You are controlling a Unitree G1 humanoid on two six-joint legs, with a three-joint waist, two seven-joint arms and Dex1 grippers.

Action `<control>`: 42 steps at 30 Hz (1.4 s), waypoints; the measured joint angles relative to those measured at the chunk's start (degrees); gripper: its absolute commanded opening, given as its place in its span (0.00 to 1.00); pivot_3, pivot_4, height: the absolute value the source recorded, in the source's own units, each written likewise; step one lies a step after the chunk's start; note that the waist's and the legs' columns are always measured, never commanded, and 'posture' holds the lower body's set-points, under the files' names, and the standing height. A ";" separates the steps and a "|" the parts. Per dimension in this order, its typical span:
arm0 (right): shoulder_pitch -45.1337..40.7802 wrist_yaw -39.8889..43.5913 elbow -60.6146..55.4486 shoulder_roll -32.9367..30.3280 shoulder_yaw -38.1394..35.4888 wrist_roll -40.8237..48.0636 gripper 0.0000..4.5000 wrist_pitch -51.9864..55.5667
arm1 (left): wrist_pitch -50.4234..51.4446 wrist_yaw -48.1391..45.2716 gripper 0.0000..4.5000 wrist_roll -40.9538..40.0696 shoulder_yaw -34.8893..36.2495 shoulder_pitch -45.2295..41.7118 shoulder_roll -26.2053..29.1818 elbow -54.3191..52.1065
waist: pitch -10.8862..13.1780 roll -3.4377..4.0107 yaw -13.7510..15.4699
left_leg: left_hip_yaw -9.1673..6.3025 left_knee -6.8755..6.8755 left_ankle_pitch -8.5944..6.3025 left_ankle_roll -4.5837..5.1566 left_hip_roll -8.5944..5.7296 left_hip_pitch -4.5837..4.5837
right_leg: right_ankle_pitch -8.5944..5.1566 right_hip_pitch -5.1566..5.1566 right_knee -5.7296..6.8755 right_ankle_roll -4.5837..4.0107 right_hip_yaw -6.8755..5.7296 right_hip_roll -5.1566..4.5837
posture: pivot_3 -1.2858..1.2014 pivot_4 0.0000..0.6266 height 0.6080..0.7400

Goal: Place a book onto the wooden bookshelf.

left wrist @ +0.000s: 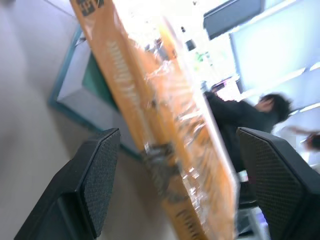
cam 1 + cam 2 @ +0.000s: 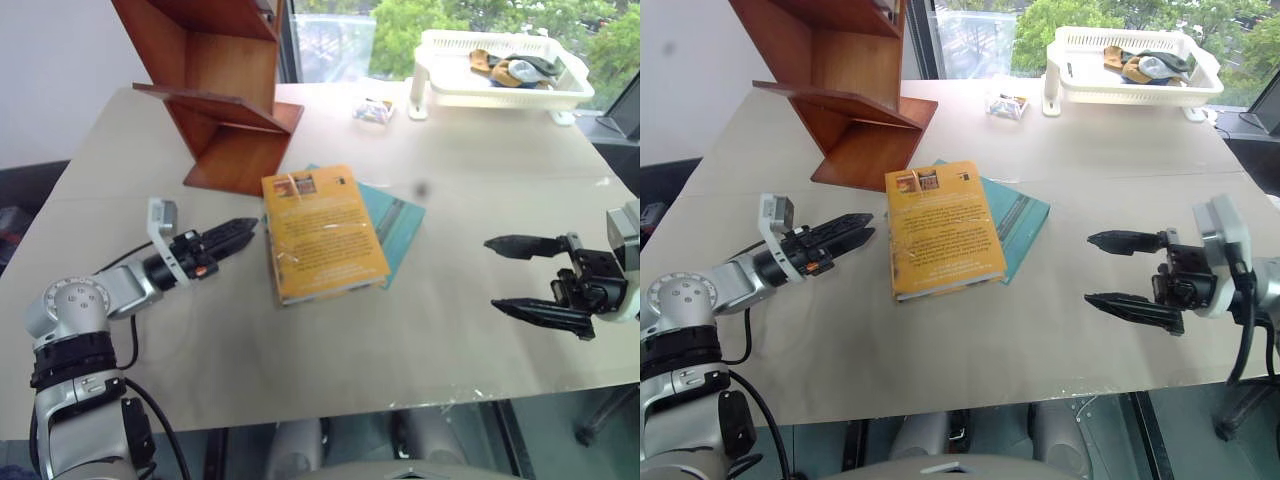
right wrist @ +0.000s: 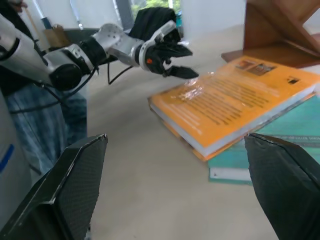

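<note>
Tabletop shows between my left gripper's fingers and the orange book's spine, so my left gripper moves toward the spine next before it closes on it.
The orange-yellow book (image 2: 325, 235) lies flat mid-table, on top of a teal book (image 2: 402, 222). Behind it to the left stands the reddish-brown wooden bookshelf (image 2: 220, 90) of slanted boards. My left gripper (image 2: 238, 236) is level and open just beside the book's left edge. In the left wrist view the book's spine (image 1: 165, 135) runs between the two black fingers (image 1: 95, 175) without visible contact. Well to the right of both books, my right gripper (image 2: 495, 274) is open and holds nothing. From the right wrist view I see the book (image 3: 235, 100) and the left gripper (image 3: 175, 60).
A white plastic basket (image 2: 500, 90) with a few items stands at the table's back right. A small packet (image 2: 373, 111) lies just left of it. The table's front edge runs close under both arms. A person stands beyond the table's left side (image 3: 30, 105).
</note>
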 measured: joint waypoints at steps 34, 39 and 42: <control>2.07 -0.35 4.42 -3.75 -8.67 8.71 1.00 2.50 | 6.05 -14.27 0.12 7.61 -9.45 -12.02 -4.82 20.94 | 0.08 -0.16 0.15 | -0.13 -0.01 0.00 0.00 -0.02 -0.08 | -0.01 -0.01 -0.03 -0.01 -0.12 0.03 | 0.52 0.24 1.00; 3.28 1.16 5.07 -3.76 -9.20 6.41 1.00 0.66 | 6.83 -14.94 0.12 6.35 -8.96 -9.19 -4.79 14.79 | 0.09 -0.18 0.10 | -0.13 0.00 0.01 -0.02 -0.01 -0.11 | -0.01 -0.02 -0.04 -0.01 -0.11 0.02 | 0.52 0.24 1.00; 3.83 2.08 5.95 -3.88 -10.43 5.56 1.00 0.06 | 7.40 -15.12 0.12 4.26 -8.80 -6.97 -4.03 4.91 | 0.19 -0.33 0.10 | -0.16 0.00 0.04 -0.07 0.00 -0.15 | -0.01 -0.03 -0.03 -0.01 -0.13 0.02 | 0.52 0.24 1.00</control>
